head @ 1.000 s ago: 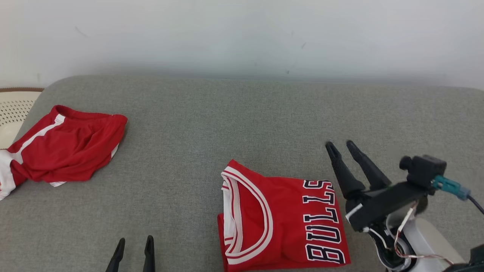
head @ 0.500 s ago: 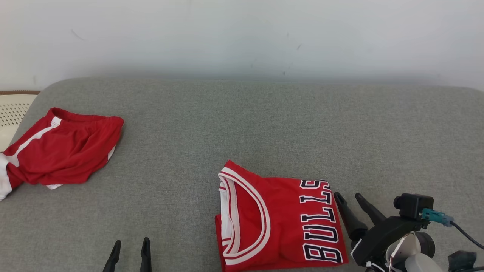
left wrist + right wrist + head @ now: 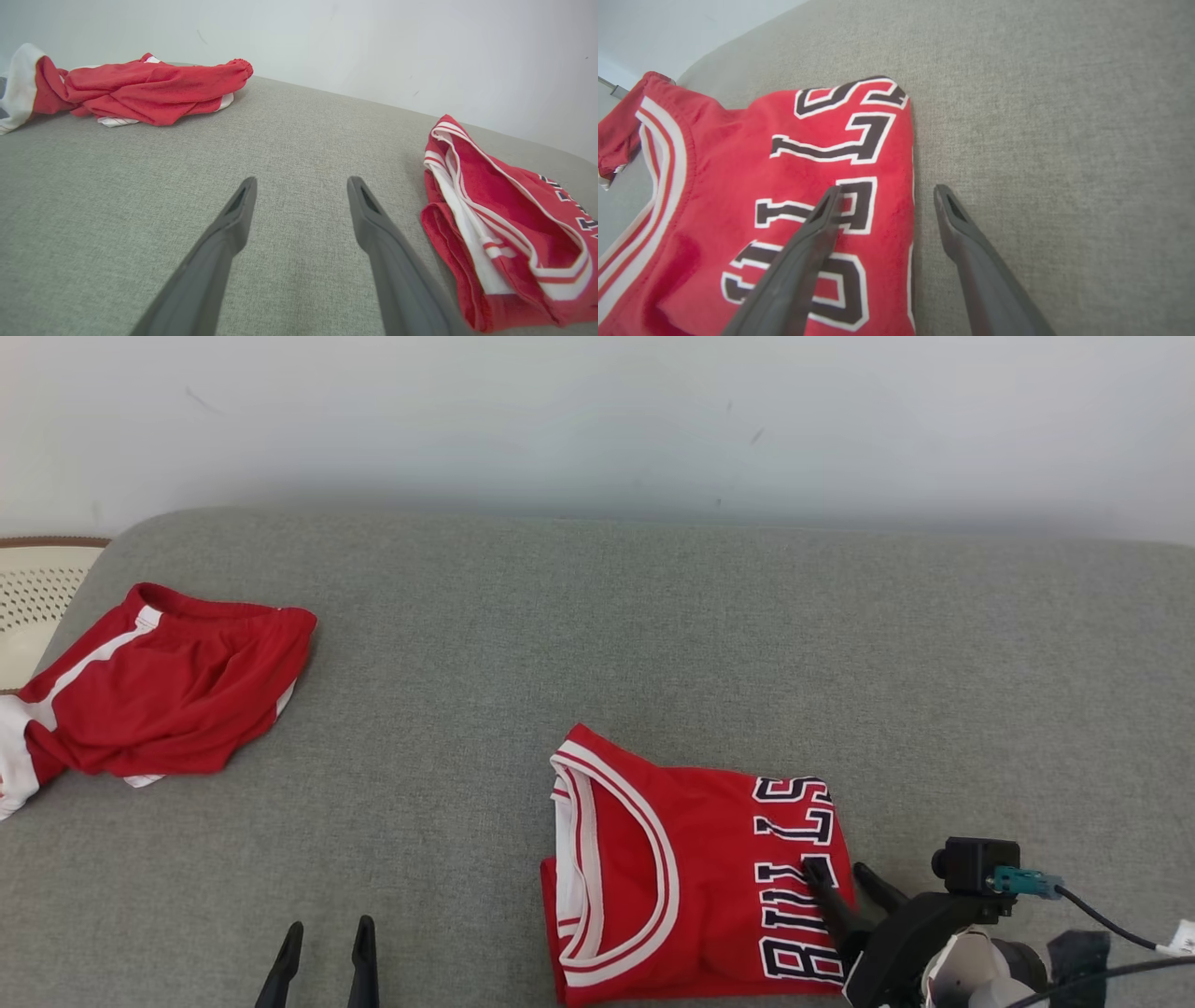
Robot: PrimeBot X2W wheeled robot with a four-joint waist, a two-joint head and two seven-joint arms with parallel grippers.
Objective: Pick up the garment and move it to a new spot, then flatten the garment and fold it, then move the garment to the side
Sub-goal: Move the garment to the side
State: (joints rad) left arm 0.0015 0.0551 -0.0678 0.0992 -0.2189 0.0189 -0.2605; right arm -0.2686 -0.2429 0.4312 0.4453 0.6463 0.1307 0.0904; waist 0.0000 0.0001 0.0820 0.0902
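Observation:
I need to pinch the jersey by its folded edge beside the lettering with my right gripper next, because the rest of the cloth (image 3: pixel 713 851) (image 3: pixel 729 168) is lying flat on the cushion.
A folded red jersey with white trim and dark "BULLS" lettering (image 3: pixel 691 877) lies on the grey cushion near the front, right of centre. My right gripper (image 3: pixel 838 875) is open and straddles the jersey's right edge (image 3: pixel 906 154): one finger rests over the lettering, the other over bare cushion. My left gripper (image 3: pixel 327 938) stands open at the lower left, well away from the jersey (image 3: pixel 504 224), with nothing between its fingers.
A second red garment with white stripes (image 3: pixel 159 695) lies crumpled at the cushion's left end (image 3: pixel 140 91). A cream perforated basket (image 3: pixel 33 597) sits beyond the left edge. A pale wall runs behind the grey cushion (image 3: pixel 653 635).
My right gripper has dropped back and down from beyond the jersey's far right corner to its right edge, staying open. The left gripper has held still. The camera shifted slightly.

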